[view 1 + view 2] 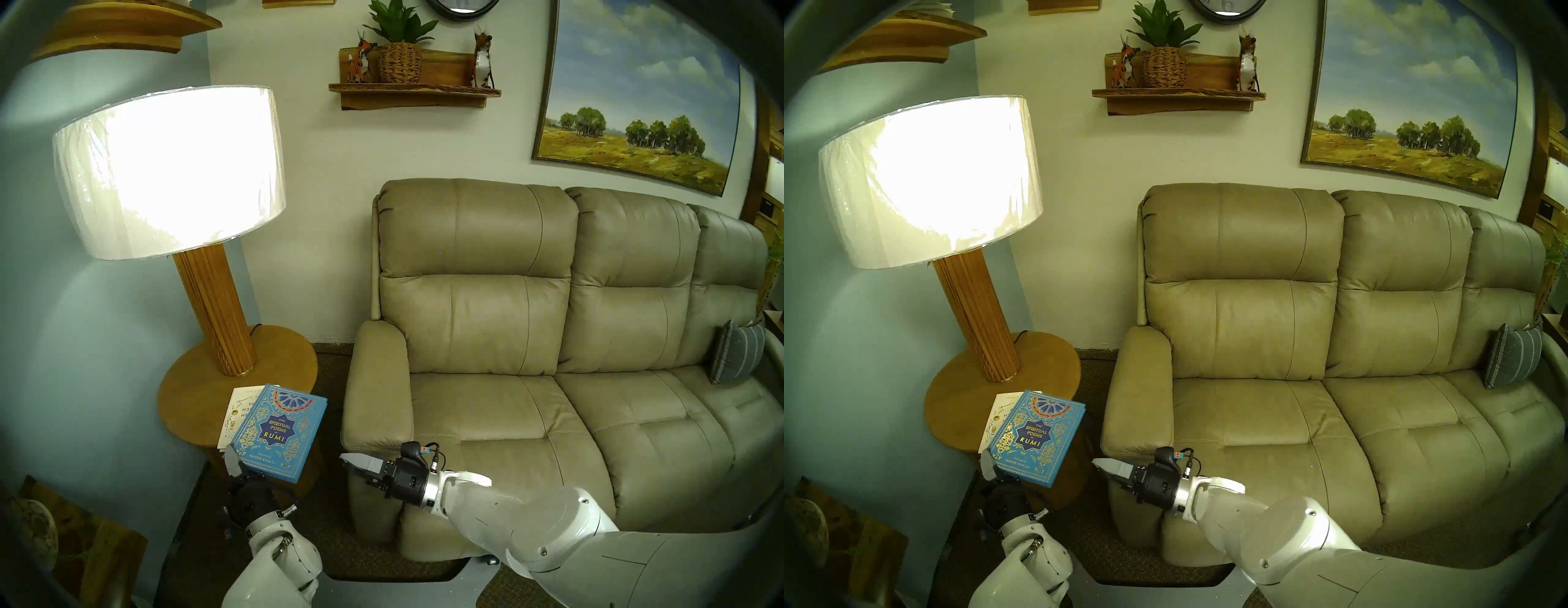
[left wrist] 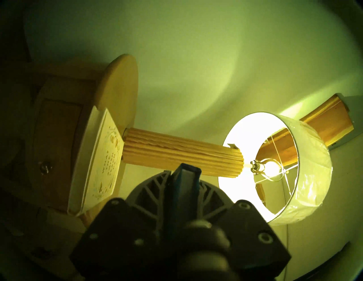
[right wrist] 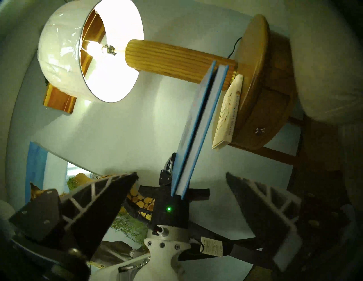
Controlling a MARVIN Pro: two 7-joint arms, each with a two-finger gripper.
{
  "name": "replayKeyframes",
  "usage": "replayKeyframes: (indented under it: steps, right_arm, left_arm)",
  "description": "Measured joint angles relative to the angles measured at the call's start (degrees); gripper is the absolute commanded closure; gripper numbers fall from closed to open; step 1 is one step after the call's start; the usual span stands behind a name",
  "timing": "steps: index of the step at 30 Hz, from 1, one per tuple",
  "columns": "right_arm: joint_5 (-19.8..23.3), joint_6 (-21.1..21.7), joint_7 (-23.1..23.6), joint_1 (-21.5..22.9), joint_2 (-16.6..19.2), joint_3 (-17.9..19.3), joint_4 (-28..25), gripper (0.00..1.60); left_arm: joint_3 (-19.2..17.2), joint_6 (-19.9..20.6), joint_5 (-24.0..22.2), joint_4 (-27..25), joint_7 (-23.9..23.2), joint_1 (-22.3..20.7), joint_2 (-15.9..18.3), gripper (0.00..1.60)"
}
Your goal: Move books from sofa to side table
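Note:
The light-blue book's lower edge [image 1: 268, 471] hangs past the round side table's rim, so my left gripper should move the book further in before it lets go.
The light-blue Rumi book [image 1: 280, 431] [image 1: 1038, 437] is clamped at its near edge in my left gripper [image 1: 239, 463] [image 2: 185, 173]. It hangs tilted over the near part of the round wooden side table [image 1: 191, 382] [image 3: 253, 49]. It partly covers the white book [image 1: 237, 407] [image 3: 227, 111], which lies flat on the table and juts over its rim. In the right wrist view the blue book [image 3: 200, 125] stands apart from the white one. My right gripper [image 1: 350, 460] [image 3: 181, 174] is open and empty in front of the tan sofa's [image 1: 509, 339] left armrest. No book lies on the sofa.
A lit lamp [image 1: 169, 170] with a thick ribbed wooden post [image 1: 216, 305] stands on the far part of the table. A grey striped pillow [image 1: 736, 356] leans at the sofa's right end. A narrow strip of carpet [image 1: 331, 369] separates table and armrest.

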Motion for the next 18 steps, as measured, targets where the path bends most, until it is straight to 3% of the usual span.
replayKeyframes:
  steps: [7,18]
  right_arm:
    - [1.0,0.6,0.3,-0.9,2.6,1.9,-0.4,0.00]
    - [3.1,2.1,0.3,-2.9,5.2,5.7,-0.7,0.00]
  left_arm:
    - [-1.4,-4.5,-0.3,-2.0,5.4,-1.3,1.3,1.60]
    - [-2.3,-13.5,0.0,-6.2,20.0,-4.0,3.6,1.60]
